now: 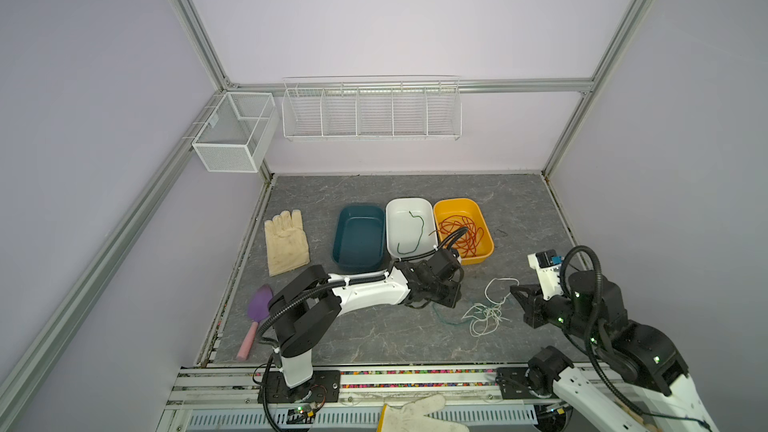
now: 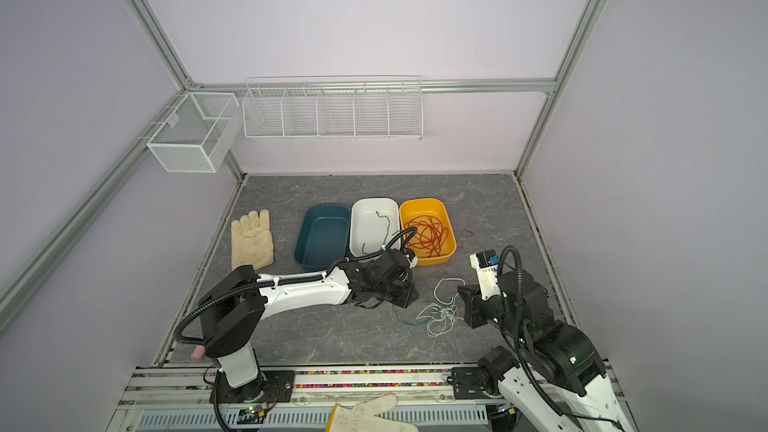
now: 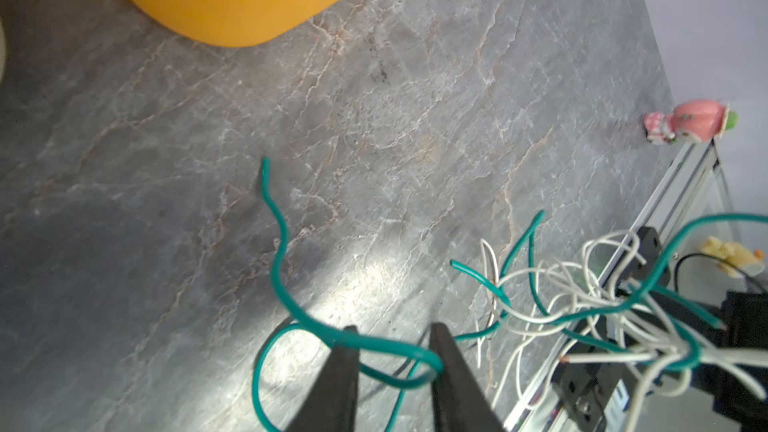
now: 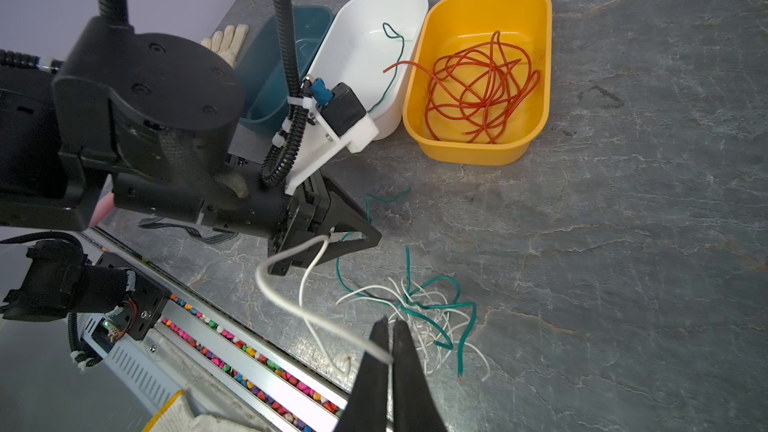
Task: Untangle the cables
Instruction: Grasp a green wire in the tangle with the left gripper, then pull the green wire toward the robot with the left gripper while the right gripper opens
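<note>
I need to keep the white cable (image 4: 282, 297) in my right gripper while it arcs from the tangle, because the cable would fall back beside the tangle if I let go now. I should move my right gripper about 5 cm outward and about 3 cm down first, then let go of the cable.
A tangle of white and green cables (image 1: 486, 313) (image 2: 442, 313) lies on the grey table between my two grippers. My left gripper (image 3: 392, 328) (image 1: 451, 301) is low over the tangle's left side, its jaws narrowed onto a loop of the green cable (image 3: 274, 276). My right gripper (image 4: 388, 324) (image 1: 517, 292) is shut on a white cable (image 4: 282, 297) that arcs up from the tangle (image 4: 419, 305). Red-orange cables (image 1: 461, 234) (image 4: 478, 85) are coiled in the yellow tub (image 1: 488, 251). One dark green cable (image 1: 415, 230) lies in the white tub (image 1: 392, 222).
A teal tub (image 1: 358, 238) stands left of the white one. A cream glove (image 1: 286, 243) and a purple trowel (image 1: 258, 309) lie at the left. Another glove (image 1: 419, 413) rests on the front rail. Wire baskets (image 1: 370, 114) hang on the back wall. A pink figurine (image 3: 694, 122) sits by the frame.
</note>
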Robot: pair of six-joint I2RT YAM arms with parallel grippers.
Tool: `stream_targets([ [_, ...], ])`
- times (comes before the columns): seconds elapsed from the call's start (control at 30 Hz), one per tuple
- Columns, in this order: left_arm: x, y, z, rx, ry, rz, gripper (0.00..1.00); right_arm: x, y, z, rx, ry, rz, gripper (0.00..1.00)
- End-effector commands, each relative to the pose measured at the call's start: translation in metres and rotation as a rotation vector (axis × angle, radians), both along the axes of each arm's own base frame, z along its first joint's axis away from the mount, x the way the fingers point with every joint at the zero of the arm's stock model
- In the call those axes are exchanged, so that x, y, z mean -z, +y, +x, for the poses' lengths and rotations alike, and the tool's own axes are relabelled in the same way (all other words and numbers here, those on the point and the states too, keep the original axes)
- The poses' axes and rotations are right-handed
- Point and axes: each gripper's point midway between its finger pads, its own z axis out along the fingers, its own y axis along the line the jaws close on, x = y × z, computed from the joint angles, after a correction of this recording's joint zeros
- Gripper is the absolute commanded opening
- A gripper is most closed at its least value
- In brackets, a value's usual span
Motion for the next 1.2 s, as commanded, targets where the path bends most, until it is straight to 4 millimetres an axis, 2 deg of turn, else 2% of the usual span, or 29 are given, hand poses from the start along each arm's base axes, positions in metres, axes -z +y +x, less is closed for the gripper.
stream_targets([
  [0.0, -0.008, 0.001, 0.002, 0.003, -0.029, 0.007, 0.11, -0.002, 0.0, 0.003, -0.004, -0.034, -0.001, 0.06],
  [0.13, -0.015, 0.009, 0.001, 0.004, -0.045, 0.014, 0.0, -0.002, -0.001, 0.003, -0.001, -0.037, -0.002, 0.06],
  [0.3, -0.044, 0.03, -0.003, 0.021, -0.101, 0.015, 0.0, -0.002, -0.003, 0.003, 0.009, -0.039, -0.006, 0.06],
  [0.4, -0.065, 0.055, -0.007, 0.024, -0.145, 0.046, 0.0, -0.001, -0.005, 0.004, 0.022, -0.038, -0.012, 0.06],
  [0.63, -0.117, 0.132, -0.026, -0.01, -0.217, 0.094, 0.0, 0.004, -0.008, 0.008, 0.053, -0.013, -0.035, 0.06],
  [0.83, -0.168, 0.187, -0.052, -0.013, -0.277, -0.016, 0.0, 0.008, -0.012, 0.011, 0.081, 0.01, -0.058, 0.06],
  [0.93, -0.186, 0.212, -0.062, -0.019, -0.293, -0.033, 0.0, 0.011, -0.015, 0.013, 0.104, 0.022, -0.073, 0.06],
  [1.03, -0.191, 0.23, -0.076, 0.024, -0.275, -0.015, 0.0, 0.014, -0.023, 0.017, 0.157, 0.041, -0.104, 0.06],
  [1.17, -0.185, 0.243, -0.096, 0.102, -0.214, 0.024, 0.0, 0.018, -0.034, 0.021, 0.225, 0.07, -0.146, 0.06],
])
